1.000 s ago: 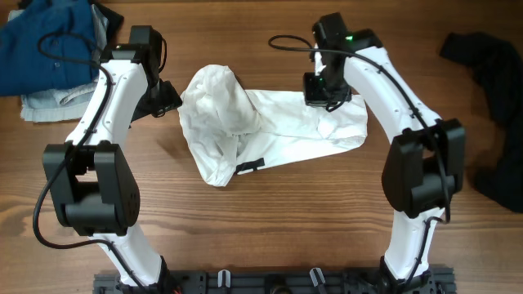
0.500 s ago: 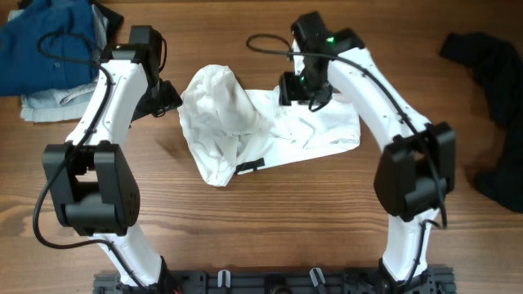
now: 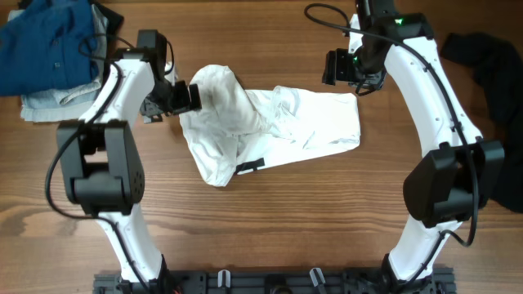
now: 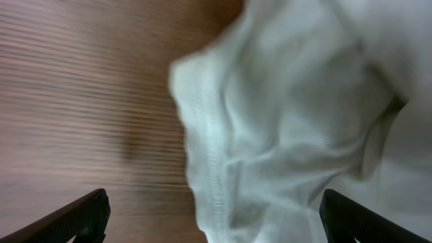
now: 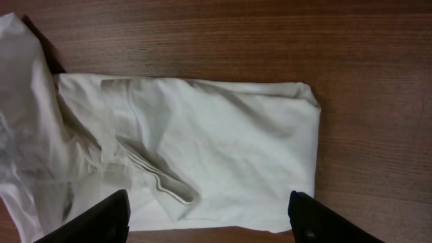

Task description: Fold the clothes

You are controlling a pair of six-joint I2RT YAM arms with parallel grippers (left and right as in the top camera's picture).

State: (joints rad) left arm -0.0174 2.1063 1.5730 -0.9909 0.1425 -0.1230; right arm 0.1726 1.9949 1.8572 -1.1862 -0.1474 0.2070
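Observation:
Next, my right gripper should close and come down over the flatter side of the white garment, away from its far corner, which leaves the bunched side free to fold over.
A white garment [image 3: 278,122] lies crumpled across the middle of the wooden table; its left part is bunched and its right part lies flatter, with a fold. At the bunched left edge my left gripper [image 3: 189,96] is open. In the left wrist view the cloth's hem [image 4: 209,169] runs between the spread fingers of that gripper [image 4: 216,226], with nothing gripped. Just beyond the garment's far right corner my right gripper [image 3: 350,75] hovers open. In the right wrist view the flat white garment [image 5: 223,135] lies below the open gripper [image 5: 210,223], apart from it.
A pile of blue clothes [image 3: 41,41] and a pale folded piece [image 3: 49,102] lie at the back left, close to the left arm. A black garment [image 3: 494,90] lies along the right side of the table.
My right gripper carried the garment's right end leftward, opened and let it go, then drew back up and right. My left gripper has moved right onto the garment's left edge.

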